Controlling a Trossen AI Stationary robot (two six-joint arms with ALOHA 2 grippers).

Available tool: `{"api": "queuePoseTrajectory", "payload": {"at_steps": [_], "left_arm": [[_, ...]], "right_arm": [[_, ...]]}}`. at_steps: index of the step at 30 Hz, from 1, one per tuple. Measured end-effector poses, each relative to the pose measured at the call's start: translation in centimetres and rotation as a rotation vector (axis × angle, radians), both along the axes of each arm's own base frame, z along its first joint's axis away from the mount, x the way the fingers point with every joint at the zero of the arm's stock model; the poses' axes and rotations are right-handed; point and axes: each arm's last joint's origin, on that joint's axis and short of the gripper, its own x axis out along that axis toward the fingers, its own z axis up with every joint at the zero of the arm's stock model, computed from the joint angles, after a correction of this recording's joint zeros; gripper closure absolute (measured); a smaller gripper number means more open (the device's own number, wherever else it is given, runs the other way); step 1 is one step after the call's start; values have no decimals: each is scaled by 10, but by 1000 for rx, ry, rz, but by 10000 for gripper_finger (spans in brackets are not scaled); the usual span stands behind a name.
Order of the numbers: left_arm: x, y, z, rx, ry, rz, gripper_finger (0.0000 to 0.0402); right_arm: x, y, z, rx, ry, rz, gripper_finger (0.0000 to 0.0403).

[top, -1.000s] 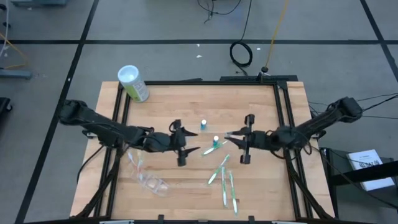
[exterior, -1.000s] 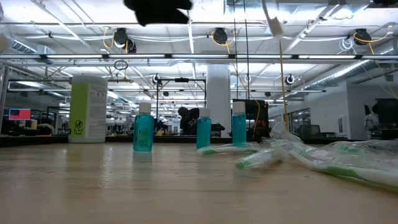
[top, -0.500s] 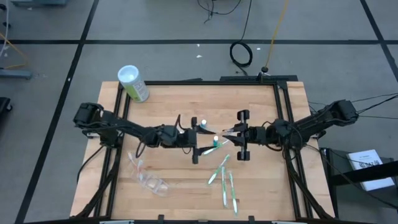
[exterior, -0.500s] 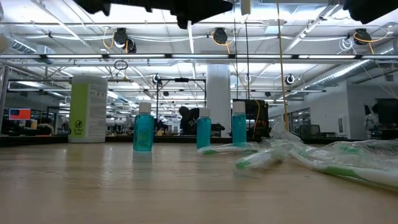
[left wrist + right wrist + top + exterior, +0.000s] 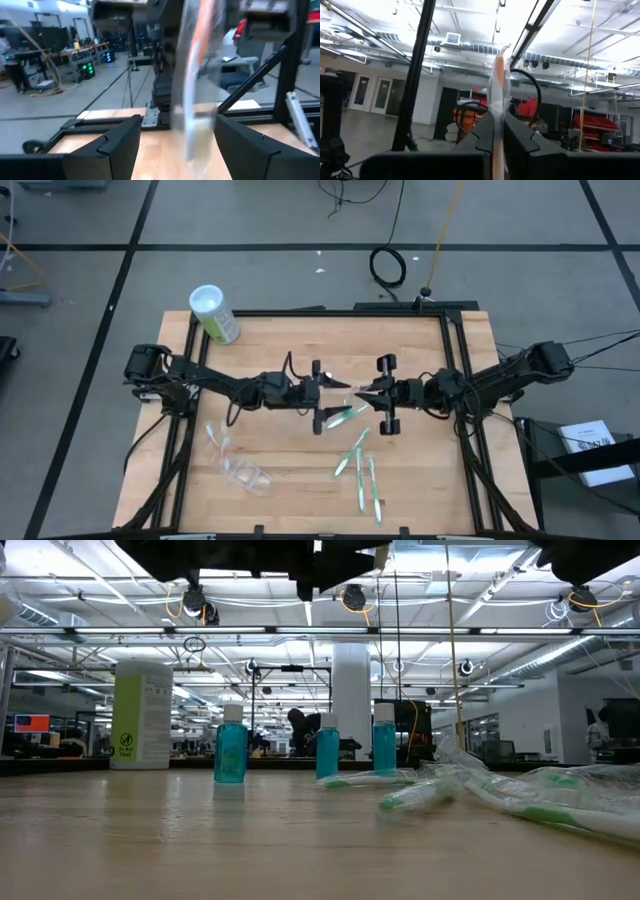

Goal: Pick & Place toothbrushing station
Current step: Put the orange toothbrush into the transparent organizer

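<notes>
My left gripper should move the wrapped toothbrush into the clear holder, so next it should grab the toothbrush by its bristle head (image 5: pixel 200 132).
My right gripper (image 5: pixel 364 394) hovers above the table's middle, shut on a toothbrush with orange accents in a clear wrapper (image 5: pixel 498 80). My left gripper (image 5: pixel 332 392) faces it, open and level. Its fingers (image 5: pixel 120 145) stand on either side of the wrapped toothbrush (image 5: pixel 192 85), and I see no touch. Three white-capped teal bottles stand upright on the table below the arms. A green toothbrush (image 5: pixel 345 416) lies under the grippers, more toothbrushes (image 5: pixel 362 470) lie near the front, and the clear holder (image 5: pixel 245 474) lies at the front left. My right gripper pinches the wrapped toothbrush (image 5: pixel 496 117) between its two fingers, coming from the table's right and slanting upward. The toothbrush sticks out past the fingertips toward my left gripper, lifted clear of the table. Which part of it the fingers have cannot be told.
A large green canister with a white lid (image 5: pixel 214 313) stands at the table's far left corner. Black frame rails (image 5: pixel 452 380) run along the table's left, right and far edges. Bare wood shows at the far side and the near left.
My left gripper has travelled toward the table's right and levelled out, closing on my right gripper until its open fingers flank the held toothbrush. My right gripper has shifted a little toward the table's left and tipped upward, keeping the toothbrush.
</notes>
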Motion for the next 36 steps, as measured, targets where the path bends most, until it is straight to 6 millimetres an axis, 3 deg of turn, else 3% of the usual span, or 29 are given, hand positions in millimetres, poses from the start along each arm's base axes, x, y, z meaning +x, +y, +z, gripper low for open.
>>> {"api": "queuePoseTrajectory", "payload": {"at_steps": [10,21,25,33,36], "left_arm": [[0,0,0,-37,5,-56,149],[0,0,-3,-42,35,-57,155],[0,0,-4,-41,38,-57,202],[0,0,-9,-70,96,-57,373],[-3,-1,-8,-84,139,-57,386]], "right_arm": [[8,-4,-9,30,-10,-3,391],[6,-4,-5,24,-59,-10,391],[6,-4,-5,10,-61,18,390],[7,-2,-7,-18,-34,52,388],[9,-2,-9,-21,-10,52,383]]}}
